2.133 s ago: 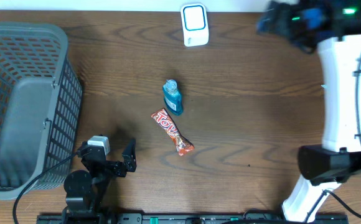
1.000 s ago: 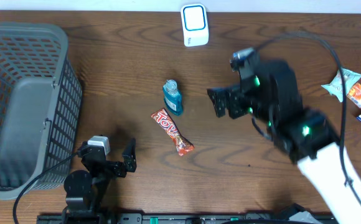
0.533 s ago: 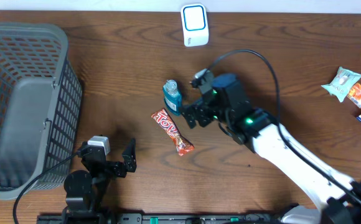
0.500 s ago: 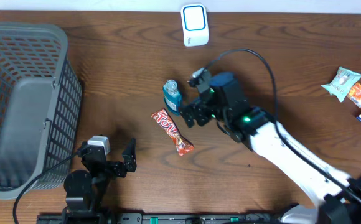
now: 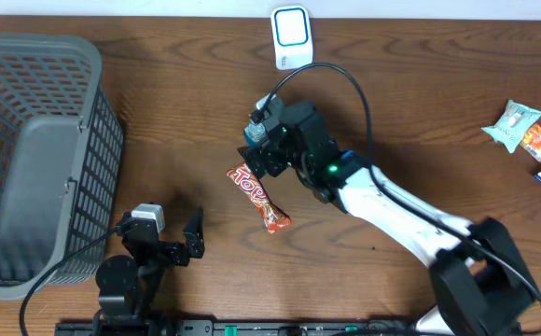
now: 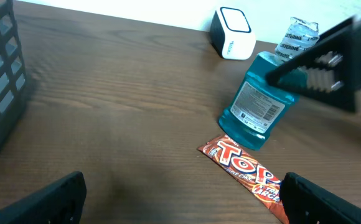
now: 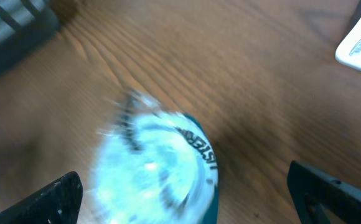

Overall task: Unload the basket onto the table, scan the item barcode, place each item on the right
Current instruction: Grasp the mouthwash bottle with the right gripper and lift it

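Next, the right gripper grabs the mouthwash bottle (image 6: 258, 102) by its top, near the neck, which leaves the white label uncovered for scanning.
A blue mouthwash bottle (image 6: 258, 102) stands upright mid-table, white label facing the left wrist camera. Just in front of it an orange chocolate bar (image 5: 258, 198) lies flat. The white barcode scanner (image 5: 291, 37) stands at the table's far edge. My right gripper (image 5: 256, 147) is open and hangs over the bottle, covering most of it from overhead. In the right wrist view the bottle's blurred top (image 7: 162, 165) lies between the two spread fingers, apart from both. My left gripper (image 5: 163, 235) rests open and empty at the near edge.
A grey plastic basket (image 5: 37, 159) fills the left side of the table. Several snack packets (image 5: 513, 126) lie at the far right edge. The right arm's white links and cable stretch diagonally from the near right to the bottle.
My right arm swept in from the right and now sits over the bottle, still open. The left arm, bottle and chocolate bar have not moved.
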Motion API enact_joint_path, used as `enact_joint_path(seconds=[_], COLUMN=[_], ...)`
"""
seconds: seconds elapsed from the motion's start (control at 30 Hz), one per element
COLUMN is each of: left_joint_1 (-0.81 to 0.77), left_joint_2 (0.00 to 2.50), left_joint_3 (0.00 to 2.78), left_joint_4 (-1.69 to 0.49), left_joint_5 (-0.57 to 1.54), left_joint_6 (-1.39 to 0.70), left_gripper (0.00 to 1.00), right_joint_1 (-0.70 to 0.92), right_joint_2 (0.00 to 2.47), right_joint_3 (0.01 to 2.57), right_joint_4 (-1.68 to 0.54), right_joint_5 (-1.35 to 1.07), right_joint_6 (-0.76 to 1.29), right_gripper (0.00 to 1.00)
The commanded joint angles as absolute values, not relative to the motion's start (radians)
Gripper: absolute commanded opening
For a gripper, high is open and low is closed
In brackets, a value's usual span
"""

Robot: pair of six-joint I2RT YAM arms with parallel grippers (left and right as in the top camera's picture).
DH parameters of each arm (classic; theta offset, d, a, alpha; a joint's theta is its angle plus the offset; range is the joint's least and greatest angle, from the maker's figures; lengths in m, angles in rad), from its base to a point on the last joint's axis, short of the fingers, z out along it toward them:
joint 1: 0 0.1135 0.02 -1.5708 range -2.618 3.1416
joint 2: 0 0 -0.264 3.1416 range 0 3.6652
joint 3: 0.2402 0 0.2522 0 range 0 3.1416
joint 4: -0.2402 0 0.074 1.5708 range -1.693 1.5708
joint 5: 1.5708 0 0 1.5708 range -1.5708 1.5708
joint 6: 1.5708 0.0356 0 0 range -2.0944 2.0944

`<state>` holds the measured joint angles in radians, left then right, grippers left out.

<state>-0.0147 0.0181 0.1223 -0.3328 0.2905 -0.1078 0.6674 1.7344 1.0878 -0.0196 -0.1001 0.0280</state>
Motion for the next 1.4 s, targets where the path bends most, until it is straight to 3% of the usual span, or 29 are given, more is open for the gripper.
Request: enact_joint_path(seconds=[0.0, 0.3, 0.8, 0.87, 1.03, 1.37], left_joint_1=[-0.010, -0.010, -0.010, -0.010, -0.010, -0.010], left_joint_2=[0.017, 0.017, 0.017, 0.017, 0.017, 0.017], left_joint_3=[0.107, 0.107, 0.107, 0.107, 0.107, 0.107], left_joint_4=[-0.352, -0.352, -0.352, -0.352, -0.352, -0.352], left_joint_5=[0.306, 0.306, 0.306, 0.306, 0.306, 0.306], left_joint_6=[-0.110, -0.110, -0.110, -0.110, -0.110, -0.110], left_gripper=[0.98, 0.98, 0.98, 0.98, 0.98, 0.98], right_joint_1=[0.674, 0.676, 0.707, 0.708, 0.707, 0.706], right_joint_2=[1.790, 1.829, 1.856, 1.866, 1.880, 1.875], right_joint_3=[1.132, 1.188, 1.188, 1.188, 1.188, 1.202], right_joint_4=[-0.001, 0.027, 0.018, 0.019, 0.020, 0.005], right_joint_5=[-0.072, -0.053, -0.088, -0.086, -0.050, -0.052], right_joint_6=[-0.024, -0.054, -0.077, -0.077, -0.077, -0.075], right_gripper=[0.99, 0.99, 0.91, 0.87, 0.61, 0.30])
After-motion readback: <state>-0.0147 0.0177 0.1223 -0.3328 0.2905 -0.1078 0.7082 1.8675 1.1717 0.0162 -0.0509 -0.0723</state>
